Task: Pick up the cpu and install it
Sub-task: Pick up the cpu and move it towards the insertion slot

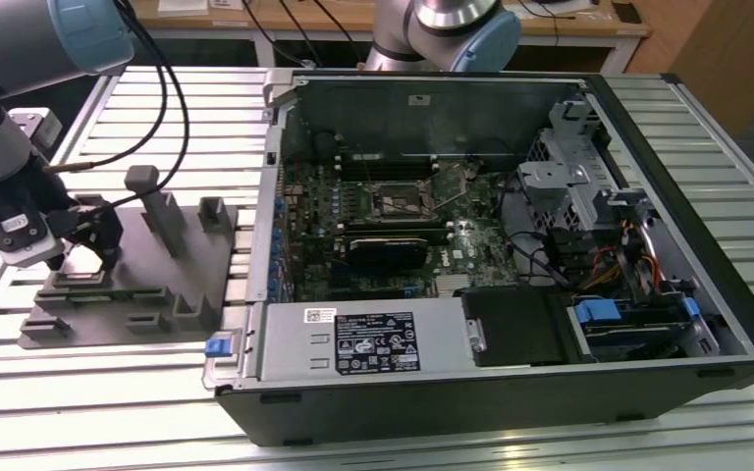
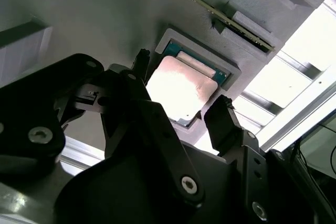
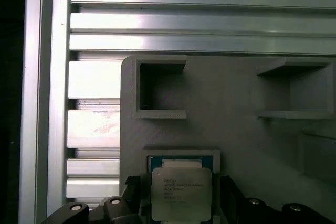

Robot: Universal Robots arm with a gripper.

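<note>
Next, my gripper grabs the cpu by its opposite side edges to install it in the motherboard socket.
The cpu [image 3: 181, 192] [image 2: 181, 85], a flat square chip with a pale silver top, lies in a shallow square pocket of the grey plastic tray [image 1: 154, 299]. My gripper [image 1: 85, 257] [image 2: 181, 88] [image 3: 180, 191] hangs just above it at the exterior view's left, open. Its two dark fingers [image 2: 223, 121] stand one on either side of the pocket, apart from the chip's edges. In the open computer case [image 1: 509, 245], the dark square socket [image 1: 397, 201] sits on the motherboard with nothing in it.
Upright grey blocks [image 1: 154, 206] rise from the tray close beside my gripper. The tray and case rest on a ribbed aluminium table [image 1: 89, 412]. Black cables [image 1: 168, 108] hang from the arm over the tray. A second arm's base [image 1: 450, 29] stands behind the case.
</note>
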